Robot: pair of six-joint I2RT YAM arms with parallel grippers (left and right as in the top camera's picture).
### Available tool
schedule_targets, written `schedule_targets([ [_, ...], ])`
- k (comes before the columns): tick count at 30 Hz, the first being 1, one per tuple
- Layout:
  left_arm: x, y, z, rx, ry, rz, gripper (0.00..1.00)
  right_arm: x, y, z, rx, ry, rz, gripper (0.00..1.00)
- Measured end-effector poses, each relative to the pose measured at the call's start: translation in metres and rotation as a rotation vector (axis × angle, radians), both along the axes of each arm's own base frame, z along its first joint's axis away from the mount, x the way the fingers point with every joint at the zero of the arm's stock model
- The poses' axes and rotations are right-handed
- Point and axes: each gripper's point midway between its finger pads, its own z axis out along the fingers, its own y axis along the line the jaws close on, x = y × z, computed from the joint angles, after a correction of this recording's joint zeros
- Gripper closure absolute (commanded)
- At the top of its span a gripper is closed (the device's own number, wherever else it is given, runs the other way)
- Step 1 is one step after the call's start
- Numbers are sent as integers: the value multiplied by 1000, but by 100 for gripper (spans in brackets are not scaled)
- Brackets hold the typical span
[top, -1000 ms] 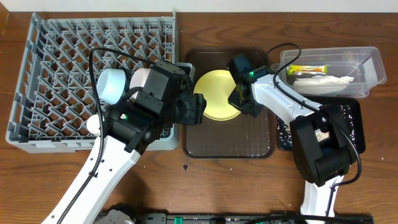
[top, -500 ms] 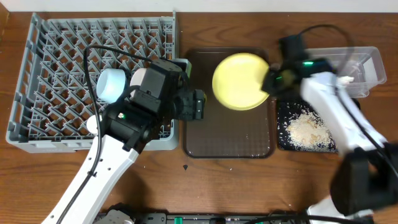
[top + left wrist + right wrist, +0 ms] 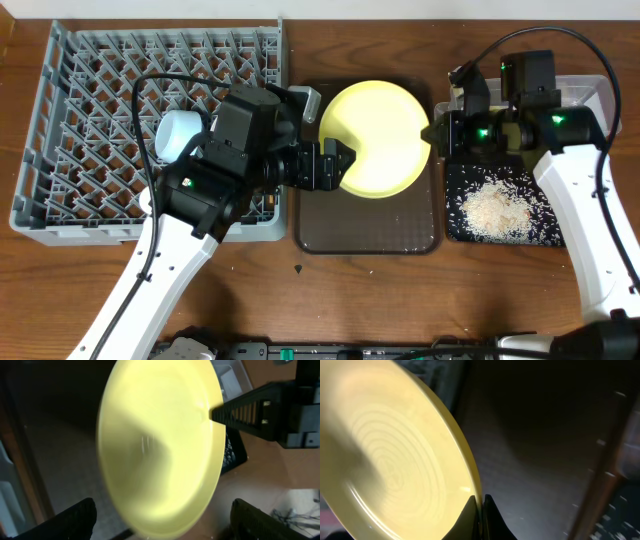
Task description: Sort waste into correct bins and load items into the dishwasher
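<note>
The yellow plate (image 3: 378, 135) should go edge-on into the dish rack, so my left gripper needs to grab the plate next by its free rim opposite my right gripper.
The round yellow plate (image 3: 378, 135) hangs tilted above the brown serving tray (image 3: 370, 232). My right gripper (image 3: 432, 134) is shut on its right rim, which the right wrist view shows as fingers (image 3: 481, 509) pinching the plate (image 3: 385, 460). My left gripper (image 3: 335, 165) is open at the plate's left edge. In the left wrist view its fingers (image 3: 162, 522) stand wide either side of the plate's near rim (image 3: 160, 445). Rice scraps (image 3: 492, 208) lie on the black tray (image 3: 555, 225). The light blue bowl (image 3: 178, 136) sits in the grey dish rack (image 3: 90, 90). Napkin, wrapper, chopsticks and white bowl are hidden.
The clear tub (image 3: 592, 92) stands at the back right, mostly covered by my right arm. My left arm lies over the rack's near right corner. Bare wooden table (image 3: 330, 300) runs along the front.
My right gripper lifted the plate off the brown tray, the rice stayed on the black tray, and the plate moved slightly right. My left gripper moved right to the plate.
</note>
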Motion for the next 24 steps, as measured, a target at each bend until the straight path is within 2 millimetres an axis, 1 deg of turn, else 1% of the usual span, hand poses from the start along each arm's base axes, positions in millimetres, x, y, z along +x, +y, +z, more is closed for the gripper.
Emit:
schedule_targets([
  [3, -2, -2, 1, -10, 6, -12, 14, -8, 12, 12, 61, -40, 86, 99],
  [4, -2, -2, 1, -12, 6, -14, 16, -10, 15, 16, 81, -52, 113, 99],
  [5, -3, -2, 1, -13, 7, -15, 24, -13, 19, 19, 103, -66, 144, 99],
  [6, -3, -3, 1, -16, 12, -13, 36, -15, 22, 22, 122, -78, 170, 99],
  [7, -3, -3, 1, -17, 14, -14, 46, -16, 25, 25, 137, -87, 190, 99],
  [8, -4, -3, 1, -18, 14, -18, 61, -18, 27, 27, 154, -98, 211, 99],
  [9, -4, -3, 1, -21, 16, -18, 71, -19, 29, 29, 163, -105, 223, 98],
  [10, -4, -4, 1, -21, 15, -21, 78, -20, 30, 30, 172, -111, 234, 97],
  [11, -4, -4, 1, -23, 17, -21, 81, -20, 31, 31, 176, -113, 240, 91],
  [12, -5, -4, 1, -23, 16, -23, 91, -21, 31, 32, 179, -117, 245, 79],
  [14, -5, -4, 1, -24, 18, -28, 92, -20, 30, 31, 175, -116, 242, 57],
  [15, -5, -3, 1, -18, 15, -25, 92, -20, 30, 30, 169, -114, 237, 49],
  [16, -4, -1, -1, -3, 15, -13, 92, -19, 28, 29, 159, -109, 226, 44],
  [17, -3, 2, -4, 11, 18, 0, 92, -18, 26, 26, 145, -101, 211, 43],
  [19, 0, 16, -11, 69, 26, 56, 92, -15, 20, 20, 105, -78, 171, 41],
  [21, 5, 39, -19, 159, 21, 140, 92, -14, 14, 13, 66, -49, 129, 39],
  [23, 12, 66, -18, 256, -28, 228, 92, -13, 10, 9, 44, -35, 105, 32],
  [24, 17, 84, -14, 322, -77, 284, 92, -12, 9, 8, 35, -27, 92, 27],
])
